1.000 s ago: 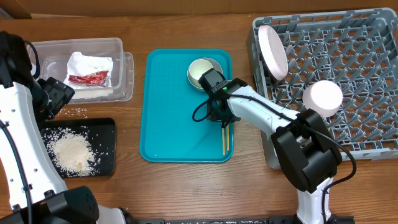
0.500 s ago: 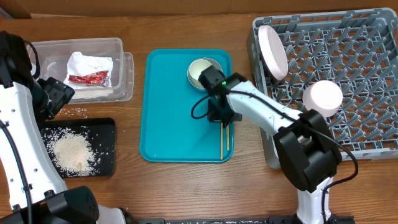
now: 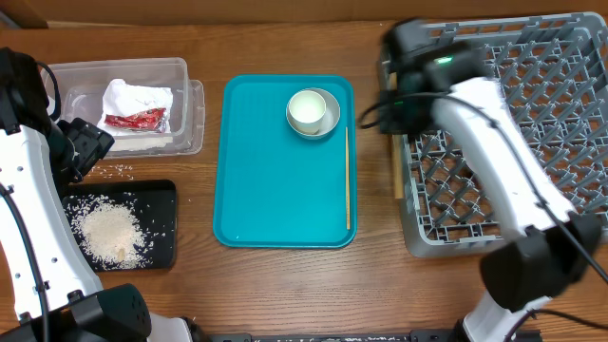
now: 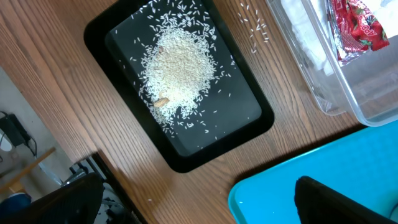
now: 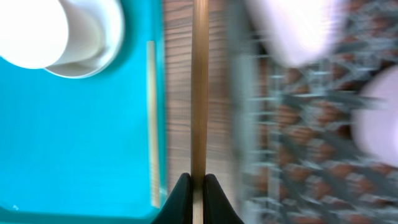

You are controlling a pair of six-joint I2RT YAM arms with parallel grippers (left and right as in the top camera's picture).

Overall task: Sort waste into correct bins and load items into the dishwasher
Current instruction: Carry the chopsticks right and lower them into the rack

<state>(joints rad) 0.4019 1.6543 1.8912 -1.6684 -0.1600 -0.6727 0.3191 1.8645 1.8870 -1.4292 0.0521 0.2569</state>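
Note:
The chopstick would fall short if I opened my right gripper now, because the wood strip is below it. My right gripper should move the chopstick toward the rack before it lets go.
My right gripper is shut on one wooden chopstick, which it carries over the wood strip between the teal tray and the left edge of the grey dish rack; overhead, that stick hangs beside the rack wall. A second chopstick lies along the teal tray's right side. The white cup sits inside the grey-green bowl. Blurred in the rack are a pale plate and a white bowl. My left gripper hangs open above the black tray's corner.
The clear tub holds a white napkin and a red wrapper. The black tray carries a pile of rice, and loose grains lie on the wood. The teal tray sits mid-table.
My right gripper closed on one chopstick, lifted it off the teal tray and swung right to the rack's left edge. The arm now covers the plate and white bowl overhead. Left arm unmoved.

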